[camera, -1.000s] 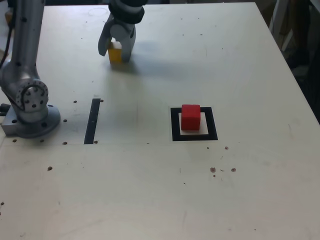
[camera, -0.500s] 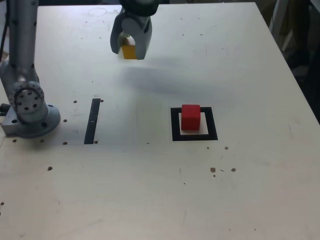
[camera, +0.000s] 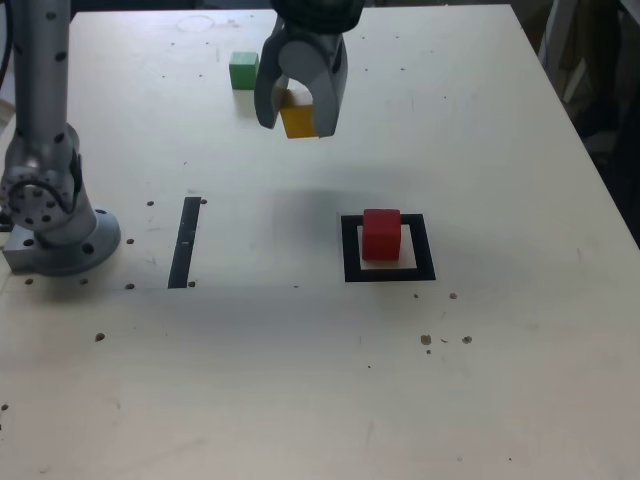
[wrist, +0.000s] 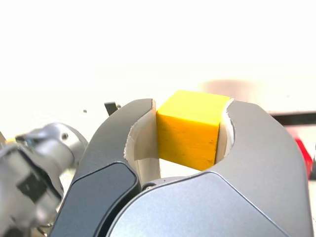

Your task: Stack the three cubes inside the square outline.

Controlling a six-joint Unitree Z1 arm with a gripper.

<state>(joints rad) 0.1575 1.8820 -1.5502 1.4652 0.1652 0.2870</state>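
My gripper holds the yellow cube and needs to keep holding it; it should first move about 13 cm across, over the red cube, and about 4 cm down, and only then let go. The yellow cube hangs well short of the red cube in the exterior view.
My gripper [camera: 297, 124] is shut on the yellow cube [camera: 298, 120], held in the air above the table's far middle. The wrist view shows the yellow cube [wrist: 191, 129] clamped between both grey fingers [wrist: 256, 143]. A red cube [camera: 381, 234] sits inside the black square outline [camera: 350, 250], to the exterior view's right of and nearer than my gripper. A sliver of the red cube [wrist: 303, 154] shows at the wrist view's edge. The green cube [camera: 243, 70] rests on the table at the far side, just to the exterior view's left of my gripper.
A narrow black strip [camera: 185, 241] lies on the table at the exterior view's left. The arm's grey base [camera: 55, 225] stands beside it at the left edge. Dark furniture lies beyond the table's right edge.
My gripper has carried the yellow cube up off the table and towards the exterior view's right and nearer, uncovering the green cube behind it.
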